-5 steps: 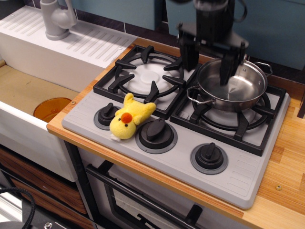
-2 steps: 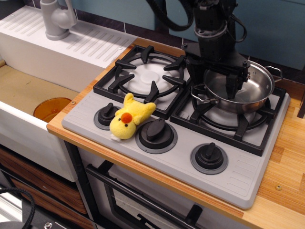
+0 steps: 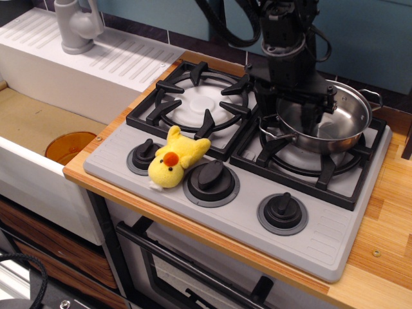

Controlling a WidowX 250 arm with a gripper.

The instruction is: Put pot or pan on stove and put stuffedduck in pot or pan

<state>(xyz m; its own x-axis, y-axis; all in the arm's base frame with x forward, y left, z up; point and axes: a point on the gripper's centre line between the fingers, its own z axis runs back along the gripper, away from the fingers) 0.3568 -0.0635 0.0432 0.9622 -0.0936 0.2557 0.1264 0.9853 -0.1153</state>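
Next, my gripper picks up the shiny steel pot by its thin rim (image 3: 279, 117), since its round body spreads far wider than my open fingers.
The shiny steel pan (image 3: 341, 119) sits on the right burner grate of the grey stove (image 3: 335, 235), shifted toward the back right and slightly tilted. My black gripper (image 3: 290, 108) is lowered over the pan's left rim. Its jaws stand wide apart, one finger outside the rim and the other finger (image 3: 315, 116) inside the pan, and it grips nothing that I can see. The yellow stuffed duck (image 3: 172, 161) lies on the stove's front left, between the left knob and the middle knob, well away from the gripper.
The left burner (image 3: 193, 100) holds nothing. A white sink (image 3: 38, 129) lies to the left with an orange round object (image 3: 69, 147) in it and a grey faucet (image 3: 77, 26) behind. The wooden counter (image 3: 386, 244) runs along the right. The oven door handle (image 3: 193, 270) is below the stove.
My gripper came down from above the pan to its left rim. The pan shifted toward the back right on its grate. The duck did not move.
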